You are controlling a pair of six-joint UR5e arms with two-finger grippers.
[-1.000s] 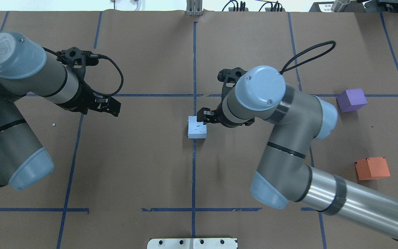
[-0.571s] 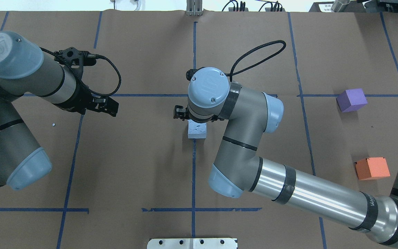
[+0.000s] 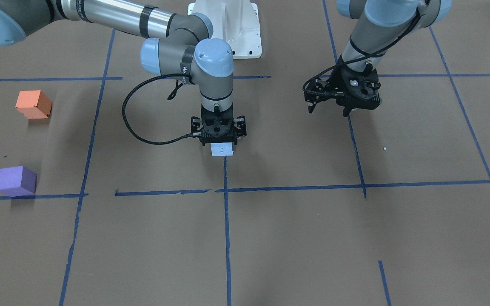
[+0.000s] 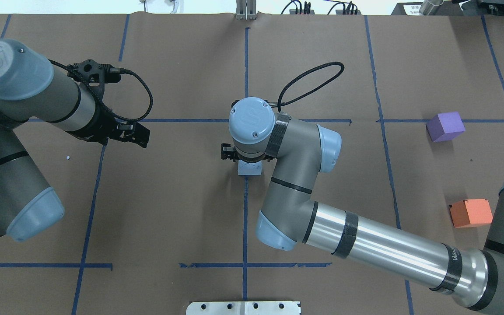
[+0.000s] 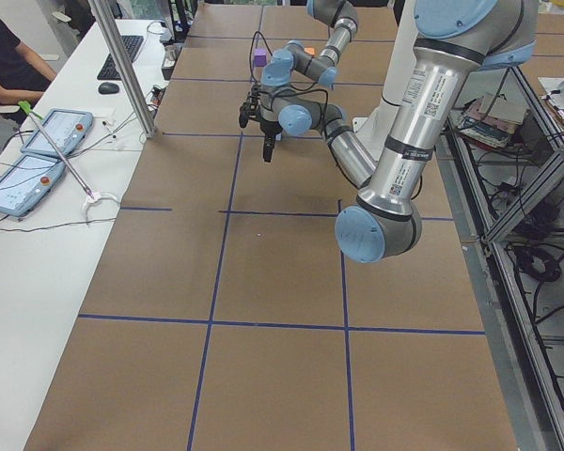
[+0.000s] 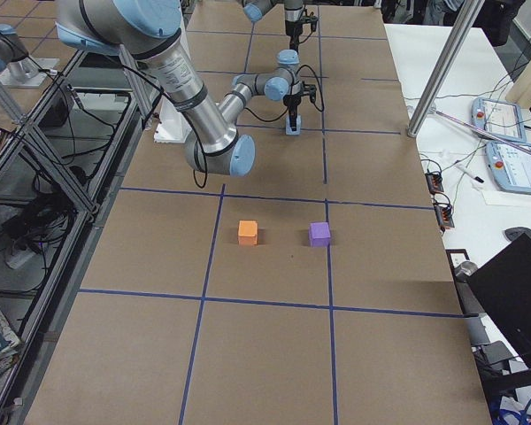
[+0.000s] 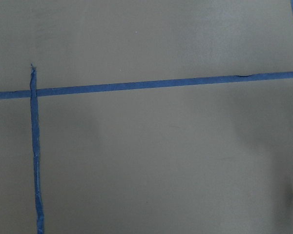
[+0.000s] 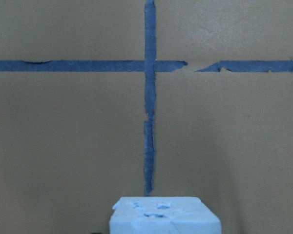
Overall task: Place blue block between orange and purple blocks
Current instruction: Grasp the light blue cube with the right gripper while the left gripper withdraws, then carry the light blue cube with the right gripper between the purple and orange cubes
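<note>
My right gripper will next grab the light blue block by its body (image 3: pixel 221 148) (image 8: pixel 164 216), and then it will put the block between the orange and purple blocks.
The pale blue block (image 4: pixel 250 169) lies on the centre tape line of the brown table; it also shows in the front view (image 3: pixel 222 149) and at the bottom of the right wrist view (image 8: pixel 163 217). My right gripper (image 3: pixel 219 138) hangs straight down just over it, jaws apart, with its wrist covering most of the block in the overhead view. The purple block (image 4: pixel 445 126) and orange block (image 4: pixel 470 213) sit far right, apart from each other. My left gripper (image 4: pixel 138 136) hovers open and empty over the left half.
Blue tape lines (image 4: pixel 246 78) divide the brown paper into squares. The robot's white base plate (image 4: pixel 243 307) is at the near edge. Operator tablets and cables lie on a side table (image 5: pixel 38 160). A small white speck (image 4: pixel 68 157) lies at the left.
My right arm has swung left from beside the blue block to directly above it, and its wrist now covers most of the block. The left arm has barely moved.
</note>
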